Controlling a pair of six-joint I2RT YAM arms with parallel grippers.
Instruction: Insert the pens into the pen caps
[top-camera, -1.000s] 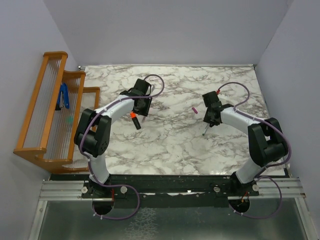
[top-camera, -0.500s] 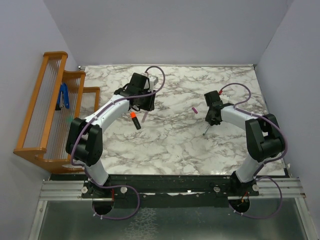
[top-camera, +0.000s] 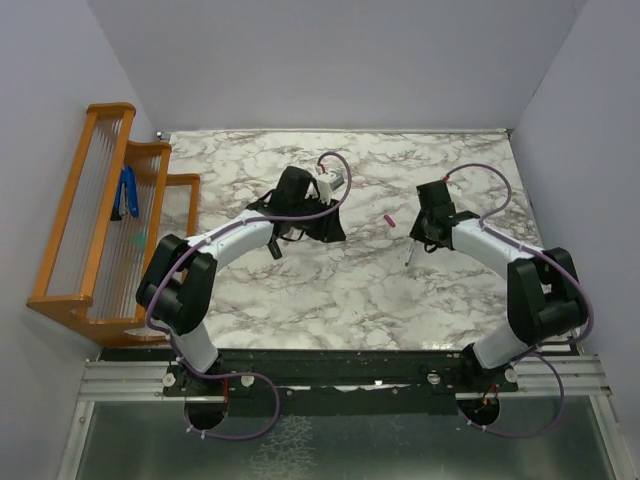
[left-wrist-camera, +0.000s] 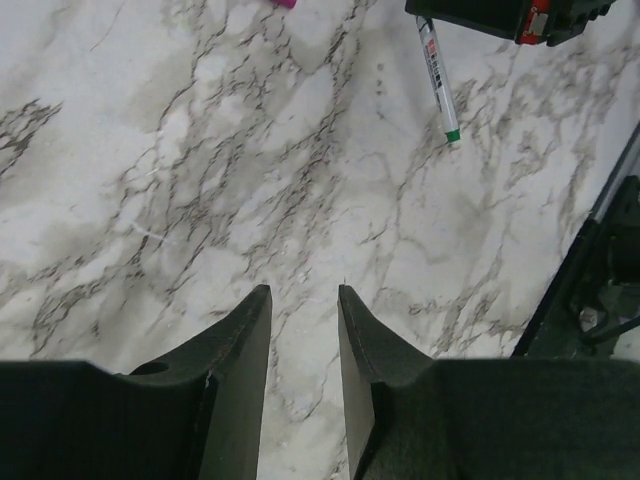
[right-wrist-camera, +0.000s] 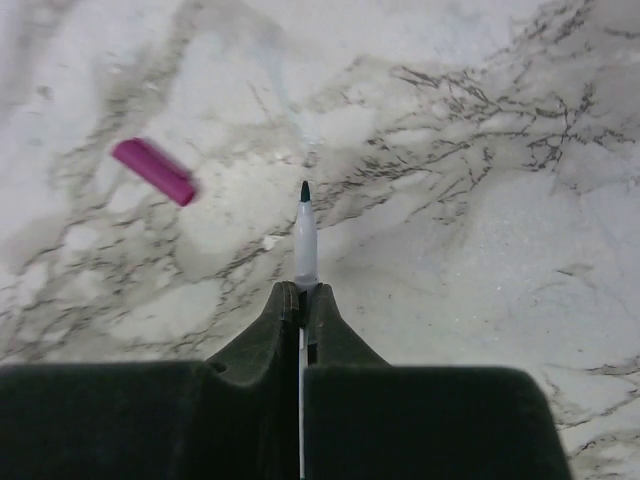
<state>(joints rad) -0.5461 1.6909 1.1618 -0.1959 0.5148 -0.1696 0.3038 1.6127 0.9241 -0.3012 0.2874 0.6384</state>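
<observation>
The pen's dark tip needs to go into the magenta cap, so my left gripper should next grab the pen by its green tail end (top-camera: 407, 263) (left-wrist-camera: 452, 133), opposite that tip.
My right gripper (right-wrist-camera: 303, 288) is shut on a thin greyish pen (right-wrist-camera: 305, 245) whose dark tip points forward over the marble. A magenta cap (right-wrist-camera: 153, 171) lies on the table ahead and to the left of that tip, apart from it. From above, the right gripper (top-camera: 425, 235) holds the pen (top-camera: 410, 257) low, with the cap (top-camera: 390, 220) just beside it. My left gripper (left-wrist-camera: 303, 292) stands open over bare marble, nothing between its fingers; it faces the held pen (left-wrist-camera: 437, 75). The left arm partly hides the black marker (top-camera: 275, 250).
An orange wooden rack (top-camera: 100, 215) stands at the table's left edge with a blue-handled tool (top-camera: 128, 192) in it. The left gripper (top-camera: 330, 228) hovers near the table's middle. Grey walls close in the back and sides.
The right gripper has shut on the grey pen. The left arm has swung right from above the marker toward the table's middle.
</observation>
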